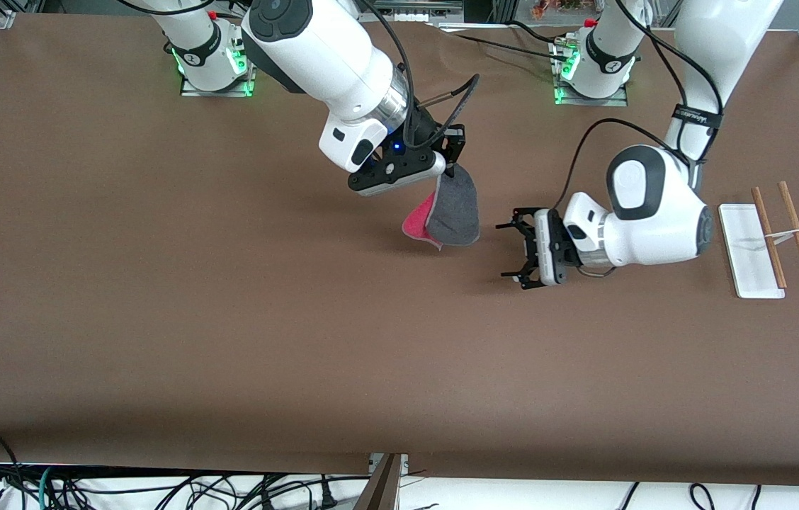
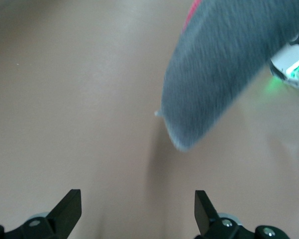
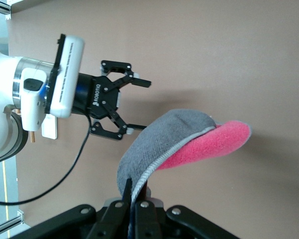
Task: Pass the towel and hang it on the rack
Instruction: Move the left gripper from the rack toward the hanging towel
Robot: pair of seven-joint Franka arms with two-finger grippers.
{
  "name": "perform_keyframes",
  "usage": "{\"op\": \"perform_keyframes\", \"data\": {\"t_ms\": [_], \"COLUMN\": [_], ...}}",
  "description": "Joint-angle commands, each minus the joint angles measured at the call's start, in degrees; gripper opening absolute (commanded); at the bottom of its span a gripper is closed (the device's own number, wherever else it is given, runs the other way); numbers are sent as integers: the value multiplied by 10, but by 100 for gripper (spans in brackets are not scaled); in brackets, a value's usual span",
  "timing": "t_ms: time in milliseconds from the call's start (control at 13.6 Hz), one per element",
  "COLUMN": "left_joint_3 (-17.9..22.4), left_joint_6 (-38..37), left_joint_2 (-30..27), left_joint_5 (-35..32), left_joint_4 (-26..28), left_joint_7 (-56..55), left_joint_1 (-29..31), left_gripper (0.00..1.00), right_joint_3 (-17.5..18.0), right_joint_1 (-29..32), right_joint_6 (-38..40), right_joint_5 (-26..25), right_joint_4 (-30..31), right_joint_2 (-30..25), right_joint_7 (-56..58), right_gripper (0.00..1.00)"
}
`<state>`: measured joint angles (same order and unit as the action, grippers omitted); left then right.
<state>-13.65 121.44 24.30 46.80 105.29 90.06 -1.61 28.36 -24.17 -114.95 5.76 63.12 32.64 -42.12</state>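
Observation:
The towel has a free end for my left gripper to grab next, its free grey end (image 1: 462,232). My left gripper will then take over the towel and hang it on the rack (image 1: 768,237).
The towel (image 1: 452,207) is a folded dark grey cloth with a pink-red inside. It hangs in the air over the table's middle. My right gripper (image 1: 450,168) is shut on its top edge; its fingers pinch the grey edging in the right wrist view (image 3: 135,191). My left gripper (image 1: 518,246) is open and empty, turned sideways with its fingers toward the towel, a short gap away. The towel (image 2: 224,64) hangs ahead of it in the left wrist view. The rack (image 1: 768,237), a white base with two brown rods, stands at the left arm's end of the table.
The brown table top (image 1: 229,319) is bare around the towel's shadow. Cables and a table edge run along the side nearest the front camera. The arm bases stand at the table's edge farthest from that camera.

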Motion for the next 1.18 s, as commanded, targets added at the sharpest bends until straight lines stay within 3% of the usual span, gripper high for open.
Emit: {"op": "perform_keyframes", "data": {"t_ms": [0,294,883,957,1030,1104], "left_joint_3": [-6,-33,-49,-49,-49,-49], "left_joint_6": [3,14,110,111,112,112], "left_joint_2": [-29,-44,-25,-22,-22,-22], "left_joint_5": [15,22,22,22,17,15], "left_joint_4": [29,28,25,25,25,26], "left_joint_7": [42,33,-47,-46,-45,-45], "left_joint_1": [2,-3,-68,-68,-68,-68], "left_gripper": [100,100,99,73,26,0], "right_joint_3": [2,1,1,1,1,1], "right_joint_1": [1,2,3,3,3,3], "right_joint_6": [1,1,0,0,0,0], "right_joint_5": [10,10,11,11,11,11], "right_joint_4": [-12,-12,-12,-12,-12,-12], "right_joint_2": [2,2,2,2,2,2], "right_joint_7": [-4,-4,-3,-3,-3,-3], "right_gripper": [0,0,0,0,0,0]}}
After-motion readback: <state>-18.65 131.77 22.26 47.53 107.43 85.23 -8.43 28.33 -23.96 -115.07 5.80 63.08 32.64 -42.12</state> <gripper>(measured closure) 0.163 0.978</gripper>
